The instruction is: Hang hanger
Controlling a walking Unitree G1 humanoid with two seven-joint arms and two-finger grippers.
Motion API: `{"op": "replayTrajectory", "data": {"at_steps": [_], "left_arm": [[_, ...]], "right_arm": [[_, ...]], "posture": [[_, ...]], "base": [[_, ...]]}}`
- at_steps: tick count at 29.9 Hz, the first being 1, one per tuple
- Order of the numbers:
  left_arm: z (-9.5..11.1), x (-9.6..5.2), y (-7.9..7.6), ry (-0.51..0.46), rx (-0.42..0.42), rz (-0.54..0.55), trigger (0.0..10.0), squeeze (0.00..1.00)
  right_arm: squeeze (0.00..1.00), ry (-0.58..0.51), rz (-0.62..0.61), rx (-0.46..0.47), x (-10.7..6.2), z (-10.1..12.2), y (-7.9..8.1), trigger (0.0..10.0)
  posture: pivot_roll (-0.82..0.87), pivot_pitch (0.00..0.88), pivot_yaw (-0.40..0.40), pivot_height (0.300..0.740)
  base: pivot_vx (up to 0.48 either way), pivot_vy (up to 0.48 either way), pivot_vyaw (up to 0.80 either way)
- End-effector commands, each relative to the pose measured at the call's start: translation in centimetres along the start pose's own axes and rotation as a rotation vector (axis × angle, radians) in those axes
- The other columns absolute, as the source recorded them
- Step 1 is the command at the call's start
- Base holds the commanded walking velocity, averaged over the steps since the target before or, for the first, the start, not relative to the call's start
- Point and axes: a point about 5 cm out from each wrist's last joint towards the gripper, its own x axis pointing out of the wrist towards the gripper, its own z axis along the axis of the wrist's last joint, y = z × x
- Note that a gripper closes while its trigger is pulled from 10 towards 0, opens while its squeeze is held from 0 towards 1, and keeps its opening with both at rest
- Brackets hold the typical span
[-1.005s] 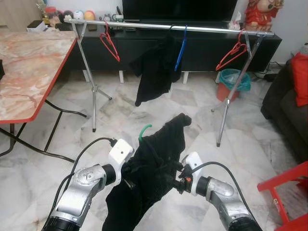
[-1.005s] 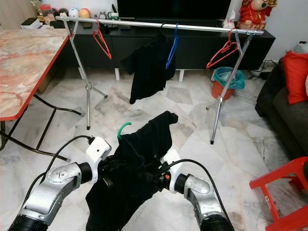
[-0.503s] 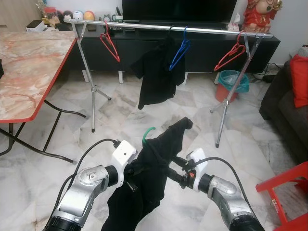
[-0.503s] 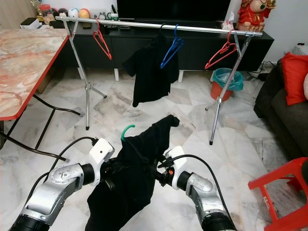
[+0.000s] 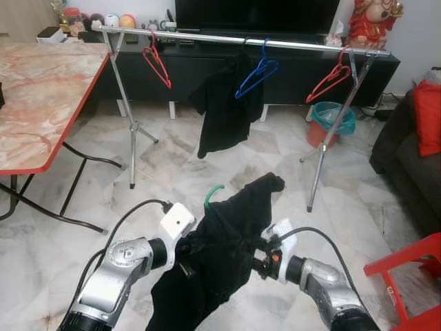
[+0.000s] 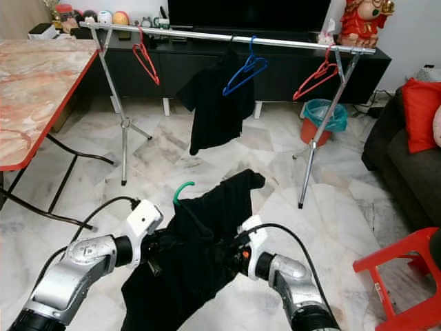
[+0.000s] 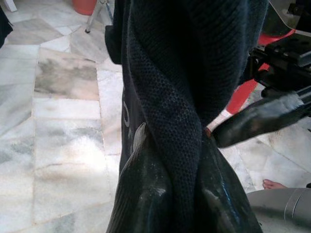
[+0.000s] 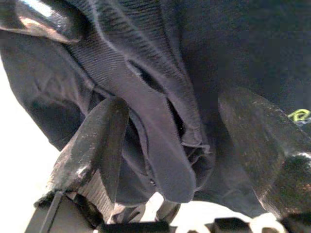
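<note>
My right gripper grabs the black garment by its loose edge fold (image 8: 160, 141) next, to ready the garment for hanging.
A black garment (image 5: 231, 241) on a green hanger, whose hook (image 5: 213, 192) pokes out at the top, hangs low in front of me between both arms. My left gripper (image 7: 175, 141) is shut on a twisted fold of this cloth, its fingers (image 7: 146, 194) pressed to either side. My right gripper (image 8: 175, 111) stands open with a loose fold of the garment between its spread fingers (image 8: 92, 155). The silver clothes rail (image 5: 207, 36) stands farther ahead. It carries a red hanger (image 5: 157, 65), a black shirt (image 5: 224, 114), a blue hanger (image 5: 255, 74) and another red hanger (image 5: 329, 79).
A red-edged marble table (image 5: 41, 96) stands at the left. A dark sofa with a red cushion (image 5: 428, 114) and a red stool (image 5: 410, 276) are at the right. A bin (image 5: 331, 121) sits by the rail's right leg, and a black TV cabinet (image 5: 289, 76) lies behind.
The view of the rail has hardly changed. The blue hanger on the rail has swung round. My right gripper has come back into the garment's folds.
</note>
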Motion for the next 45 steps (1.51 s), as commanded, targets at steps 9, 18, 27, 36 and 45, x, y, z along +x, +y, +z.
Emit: {"op": "replayTrajectory", "data": {"at_steps": [9,18,27,36,45], "left_arm": [[0.9,0.4,-0.5,-0.031,0.019,-0.031,10.0,0.00],[1.0,0.3,-0.7,-0.039,0.012,-0.037,10.0,0.00],[1.1,0.3,-0.9,-0.040,0.015,-0.055,10.0,0.00],[1.2,0.3,-1.1,-0.043,0.011,-0.065,10.0,0.00],[1.4,0.4,-1.1,-0.053,0.007,-0.075,10.0,0.00]], "right_arm": [[0.00,-0.064,-0.085,-0.013,-0.4,1.4,-0.9,10.0],[0.00,-0.110,-0.051,0.048,0.4,1.6,-0.3,10.0],[0.00,-0.087,-0.031,0.055,0.1,1.2,-0.3,10.0],[0.00,-0.098,-0.113,0.056,0.1,1.3,-1.0,0.0],[0.00,-0.106,-0.109,0.081,0.0,1.0,-1.0,0.0]], "posture": [[-0.03,0.000,-0.090,0.740],[-0.03,0.000,-0.094,0.740],[-0.03,0.000,-0.098,0.740],[-0.02,0.000,-0.101,0.740],[-0.03,0.000,-0.100,0.740]], "base": [[0.000,0.000,0.00],[0.000,0.000,0.00],[0.000,0.000,0.00],[0.000,0.000,0.00],[0.000,0.000,0.00]]}}
